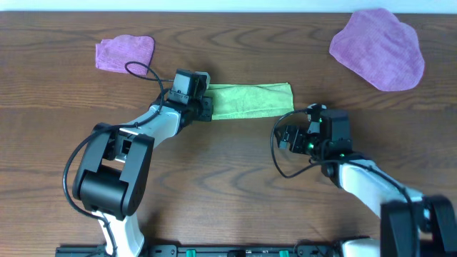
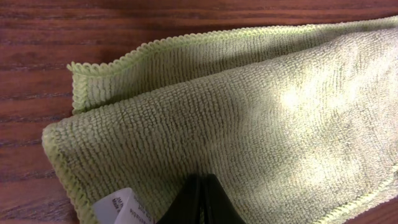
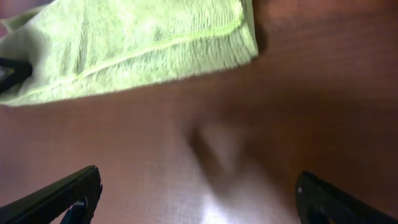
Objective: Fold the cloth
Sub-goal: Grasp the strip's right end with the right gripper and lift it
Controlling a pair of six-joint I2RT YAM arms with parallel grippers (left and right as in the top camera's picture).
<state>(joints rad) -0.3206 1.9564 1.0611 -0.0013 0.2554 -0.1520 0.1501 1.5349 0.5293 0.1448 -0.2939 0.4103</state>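
Note:
My right gripper should next fold the cloth toward my left gripper, so it needs to grab the cloth's loose end at its near corner.
The lime-green cloth [image 1: 251,100] lies folded into a long strip at the table's middle back. It fills the left wrist view [image 2: 249,112], its two layers showing at the left end and its white tag [image 2: 117,206] at the near corner. My left gripper [image 1: 206,104] is at the strip's left end, its fingers [image 2: 199,186] pressed together on the top layer beside the tag. My right gripper [image 1: 289,135] is open and empty, low over bare wood in front of the strip's right end. Its fingers [image 3: 199,193] stand wide apart, with the cloth [image 3: 124,50] beyond them.
A small purple cloth [image 1: 126,53] lies at the back left, close to the left arm. A large purple cloth [image 1: 378,48] lies at the back right. The wooden table [image 1: 228,193] is bare in front of the green strip.

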